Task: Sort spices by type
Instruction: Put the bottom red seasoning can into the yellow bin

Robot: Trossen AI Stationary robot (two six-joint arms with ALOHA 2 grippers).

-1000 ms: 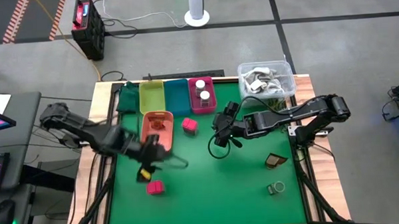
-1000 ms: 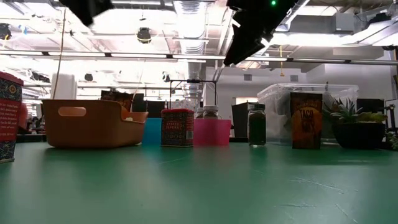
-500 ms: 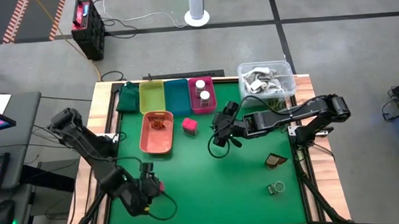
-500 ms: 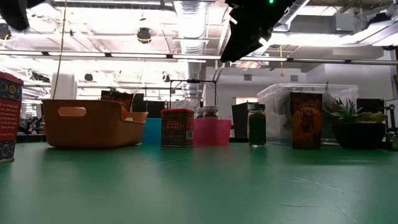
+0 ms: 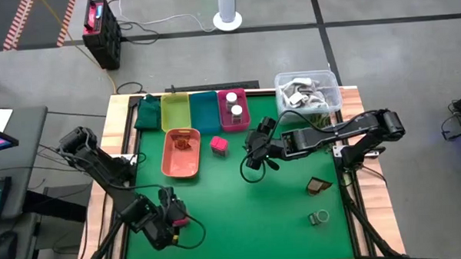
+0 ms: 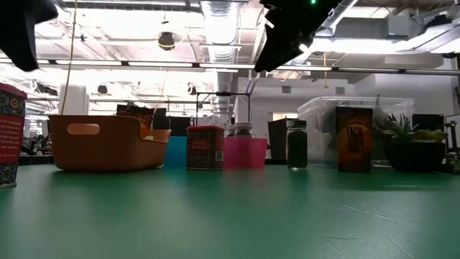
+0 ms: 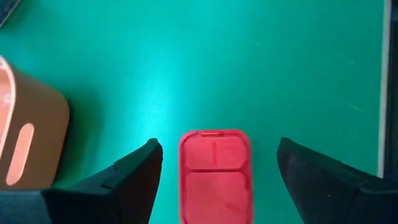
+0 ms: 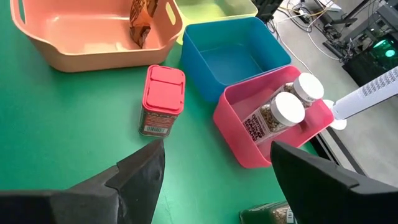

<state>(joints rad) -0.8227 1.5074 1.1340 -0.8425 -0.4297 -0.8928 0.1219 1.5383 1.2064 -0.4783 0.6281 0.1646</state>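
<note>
I will lower my left gripper first, because its fingers are above the pink box's top [image 7: 214,174] in the left wrist view. They would miss the box if I closed now.
My left gripper [image 5: 174,216] hangs open over a pink box [image 7: 215,174] that stands on the mat near the table's near-left corner. Its fingers stand on either side of the box and touch nothing. A second pink box [image 5: 219,144] stands by the salmon tray [image 5: 168,164], which holds a brown packet [image 5: 183,143]. Two white-capped jars [image 5: 233,104] stand in the magenta tray. Another brown packet [image 5: 320,186] and a dark green jar [image 5: 320,217] sit on the mat's right side. My right gripper [image 5: 252,153] waits open above mid-table.
Yellow [image 5: 175,111], teal [image 5: 204,110] and magenta [image 5: 224,118] trays line the far edge, with a folded green cloth [image 5: 147,113] to their left. A clear tub [image 5: 307,91] and a small plant sit at the far-right corner. Open mat lies between the two arms.
My left gripper swung from beside the salmon tray toward the table's near edge and came down over the pink box at the near left. It stayed open. My right arm kept still, and no object moved.
</note>
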